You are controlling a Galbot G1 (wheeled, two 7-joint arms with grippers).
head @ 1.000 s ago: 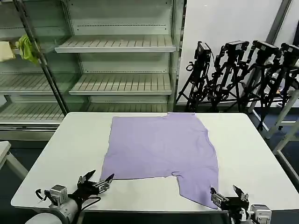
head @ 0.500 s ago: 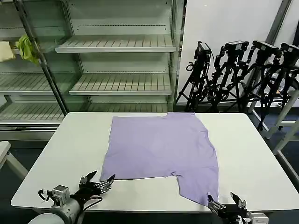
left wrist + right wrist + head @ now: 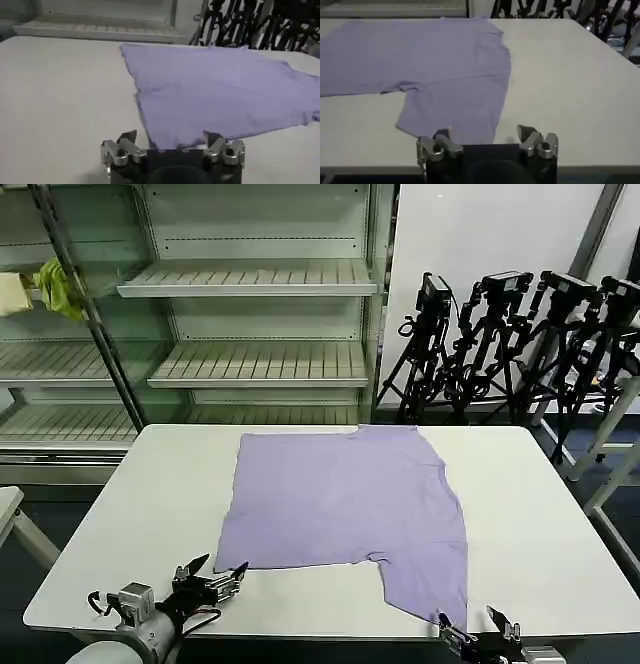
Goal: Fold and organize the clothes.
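My left gripper will next pick up the lavender T-shirt (image 3: 345,504) by its near corner (image 3: 221,567), because the shirt lies flat and its edge offers a grip there.
A lavender T-shirt (image 3: 345,504) lies spread out flat on the white table (image 3: 150,514), plain side up, with one sleeve reaching the front edge at the right. My left gripper (image 3: 212,570) hovers open just in front of the shirt's near left corner (image 3: 150,142). At the table's front edge my right gripper (image 3: 470,624) stands open, right before the hem of the sleeve (image 3: 465,120). The left gripper (image 3: 172,136) and the right gripper (image 3: 484,132) each hold nothing between their fingers.
Metal shelves (image 3: 250,284) stand behind the table, with a yellow-green cloth (image 3: 58,289) at the far left. Black tripods (image 3: 510,344) are clustered at the back right. Bare tabletop (image 3: 540,524) lies on both sides of the shirt.
The right gripper has drawn back and lower toward the table's front edge. The left gripper has lowered slightly. The shirt has not moved.
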